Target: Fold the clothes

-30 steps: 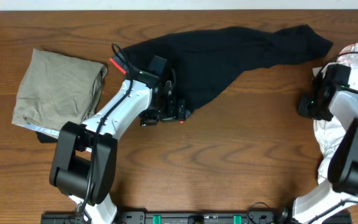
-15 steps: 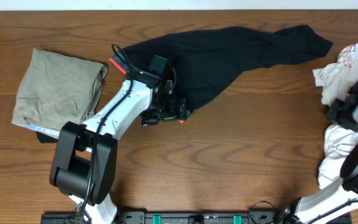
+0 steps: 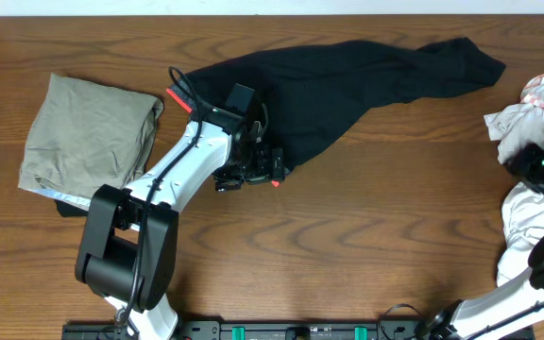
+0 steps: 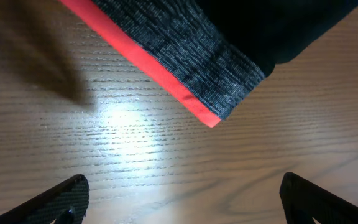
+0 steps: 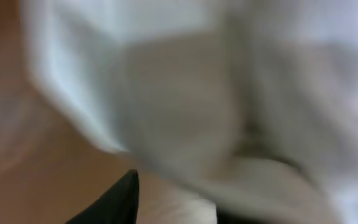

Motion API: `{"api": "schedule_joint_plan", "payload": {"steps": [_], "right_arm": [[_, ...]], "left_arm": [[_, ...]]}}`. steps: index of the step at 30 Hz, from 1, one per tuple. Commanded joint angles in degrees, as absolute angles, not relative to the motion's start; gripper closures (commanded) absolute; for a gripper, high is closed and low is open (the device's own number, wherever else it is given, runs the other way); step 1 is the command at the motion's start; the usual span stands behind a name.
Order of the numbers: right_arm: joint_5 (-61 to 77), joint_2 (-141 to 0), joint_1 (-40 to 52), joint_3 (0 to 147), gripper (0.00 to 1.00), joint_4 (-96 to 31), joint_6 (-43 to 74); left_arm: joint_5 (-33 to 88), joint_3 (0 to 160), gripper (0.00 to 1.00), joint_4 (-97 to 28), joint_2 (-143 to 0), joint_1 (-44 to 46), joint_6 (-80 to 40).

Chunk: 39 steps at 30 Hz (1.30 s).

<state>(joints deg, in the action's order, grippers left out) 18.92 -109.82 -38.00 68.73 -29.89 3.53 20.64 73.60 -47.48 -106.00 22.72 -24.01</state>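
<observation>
The red-trimmed corner of the garment's grey hem is the part my left gripper needs to grab next, to spread the black garment [image 3: 338, 80] flat for folding.
A black garment [image 3: 338, 80] lies crumpled across the far middle of the table. Its corner has a grey hem with red trim [image 4: 185, 81]. My left gripper [image 3: 248, 173] hovers just in front of that corner. In the left wrist view its fingers [image 4: 182, 186] are wide apart with bare wood between them. A folded olive garment [image 3: 88, 137] lies at the left. My right gripper [image 3: 536, 162] is over a white clothes pile [image 3: 527, 212] at the right edge. The right wrist view is blurred. White cloth [image 5: 229, 93] fills it above one dark finger [image 5: 114, 199].
The wooden table [image 3: 366, 236] stretches across the front between the arms. A dark item [image 3: 68, 207] peeks out under the olive garment's near edge. The white pile hangs at the table's right edge.
My right arm has swung right, further over the white pile, whose top cloth has shifted. The left arm has stayed in place.
</observation>
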Motion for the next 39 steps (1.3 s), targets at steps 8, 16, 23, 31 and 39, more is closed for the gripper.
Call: {"api": "schedule_joint_plan", "payload": {"steps": [8,16,23,31,39], "right_arm": [[27.44,-108.84,-29.69,73.34,0.59,-33.5,0.1],[27.44,-108.84,-28.88,73.34,0.58,-34.11,0.1],[27.44,-108.84,-28.86,73.34,0.58,-34.33,0.1],[27.44,-108.84,-28.8,73.34,0.58,-34.63,0.1],[27.42,-108.84,-28.8,73.34,0.59,-34.74,0.1]], "left_arm": [[24.75,72.18,0.02,-41.39,-106.32,23.7,-36.47],[24.4,69.34,0.02,-33.98,-108.18,26.46,-42.94],[22.85,67.7,0.02,-28.64,-111.24,27.75,-48.66],[22.48,67.7,0.04,-22.33,-115.11,27.73,-50.09],[22.48,67.7,0.56,-22.22,-115.11,27.73,-50.02]]}}
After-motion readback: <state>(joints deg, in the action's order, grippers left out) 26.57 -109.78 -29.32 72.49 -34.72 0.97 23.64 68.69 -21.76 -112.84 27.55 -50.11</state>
